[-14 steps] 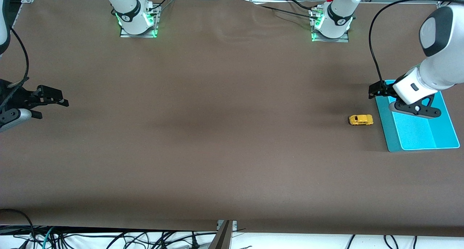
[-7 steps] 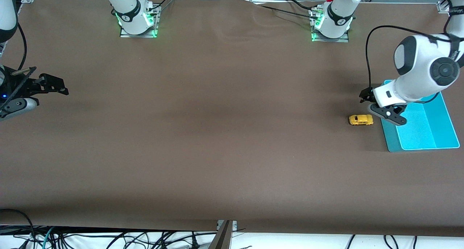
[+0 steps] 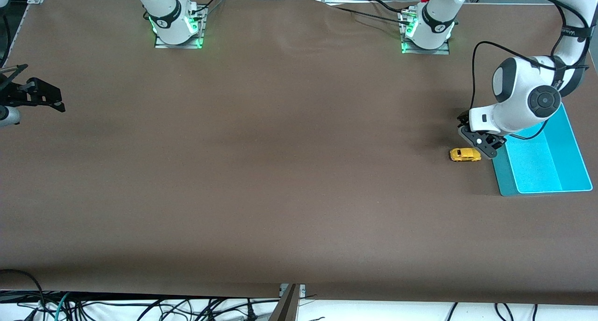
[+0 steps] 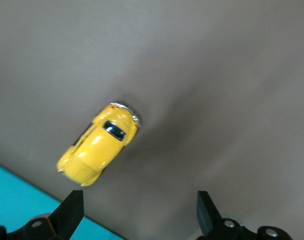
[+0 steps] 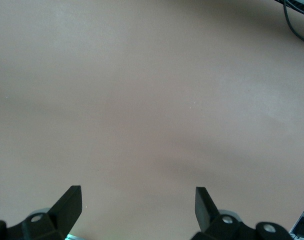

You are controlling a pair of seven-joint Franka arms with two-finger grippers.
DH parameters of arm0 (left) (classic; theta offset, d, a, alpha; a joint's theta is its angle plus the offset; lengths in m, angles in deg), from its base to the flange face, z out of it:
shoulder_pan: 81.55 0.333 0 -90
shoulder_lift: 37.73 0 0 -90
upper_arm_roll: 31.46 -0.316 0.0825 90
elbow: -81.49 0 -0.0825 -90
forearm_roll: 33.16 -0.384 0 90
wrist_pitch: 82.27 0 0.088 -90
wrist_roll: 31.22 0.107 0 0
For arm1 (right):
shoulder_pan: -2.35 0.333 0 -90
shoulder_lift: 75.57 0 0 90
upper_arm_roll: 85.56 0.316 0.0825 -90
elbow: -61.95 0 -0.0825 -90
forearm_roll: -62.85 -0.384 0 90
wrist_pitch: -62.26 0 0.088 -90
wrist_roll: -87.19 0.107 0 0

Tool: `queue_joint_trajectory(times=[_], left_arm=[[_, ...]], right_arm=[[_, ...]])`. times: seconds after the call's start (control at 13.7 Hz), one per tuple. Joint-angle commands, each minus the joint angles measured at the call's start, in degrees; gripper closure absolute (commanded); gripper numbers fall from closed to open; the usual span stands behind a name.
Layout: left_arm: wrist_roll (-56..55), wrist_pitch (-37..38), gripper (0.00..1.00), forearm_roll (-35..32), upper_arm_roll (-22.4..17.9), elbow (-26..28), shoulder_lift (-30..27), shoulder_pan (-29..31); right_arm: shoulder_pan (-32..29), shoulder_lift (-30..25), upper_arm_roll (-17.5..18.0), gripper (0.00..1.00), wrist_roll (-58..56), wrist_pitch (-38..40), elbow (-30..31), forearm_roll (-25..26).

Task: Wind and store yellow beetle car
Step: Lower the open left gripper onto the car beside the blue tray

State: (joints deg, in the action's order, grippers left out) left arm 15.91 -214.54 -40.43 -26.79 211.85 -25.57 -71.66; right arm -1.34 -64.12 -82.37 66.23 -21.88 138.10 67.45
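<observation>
I should grab the yellow beetle car (image 3: 465, 154) next with my left gripper, by the sides of its body. Then I can store it in the teal tray.
The yellow beetle car (image 3: 465, 154) stands on its wheels on the brown table, close beside the teal tray (image 3: 504, 178) at the left arm's end. My left gripper (image 3: 477, 142) hangs low over the table right next to the car, between it and the tray. In the left wrist view the car (image 4: 99, 145) lies just off one fingertip, outside the open gripper (image 4: 139, 200), with nothing between the fingers. My right gripper (image 3: 51, 99) waits at the right arm's end of the table, open and empty (image 5: 136, 196).
The tray's inside (image 3: 544, 164) holds nothing, and only a straight edge of it shows in the left wrist view. Both arm bases (image 3: 176, 26) (image 3: 426, 31) stand along the table's edge away from the front camera. Cables (image 3: 140, 307) hang below the near edge.
My left gripper has swung from over the tray to beside the car. My right gripper has drawn back toward the table's end. The car has not moved.
</observation>
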Motion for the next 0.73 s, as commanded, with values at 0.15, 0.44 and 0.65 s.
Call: queue_joint_trajectory(times=[0.15, 0.44, 0.65], left_arm=[[17.1, -10.4, 0.01, -2.0, 0.3, -0.4, 4.2, 0.7], [24.3, -16.3, 0.01, -4.5, 0.3, -0.5, 8.0, 0.7], [26.8, -17.6, 0.0, -5.2, 0.0, -1.3, 9.7, 0.7]], right_arm=[[0.3, -2.1, 0.7, 0.0, 8.8, 0.7, 2.6, 1.0], [0.9, -1.7, 0.7, 0.0, 11.8, 1.5, 2.3, 1.0], [1.1, -1.2, 0.7, 0.0, 11.7, 1.3, 2.0, 1.1]])
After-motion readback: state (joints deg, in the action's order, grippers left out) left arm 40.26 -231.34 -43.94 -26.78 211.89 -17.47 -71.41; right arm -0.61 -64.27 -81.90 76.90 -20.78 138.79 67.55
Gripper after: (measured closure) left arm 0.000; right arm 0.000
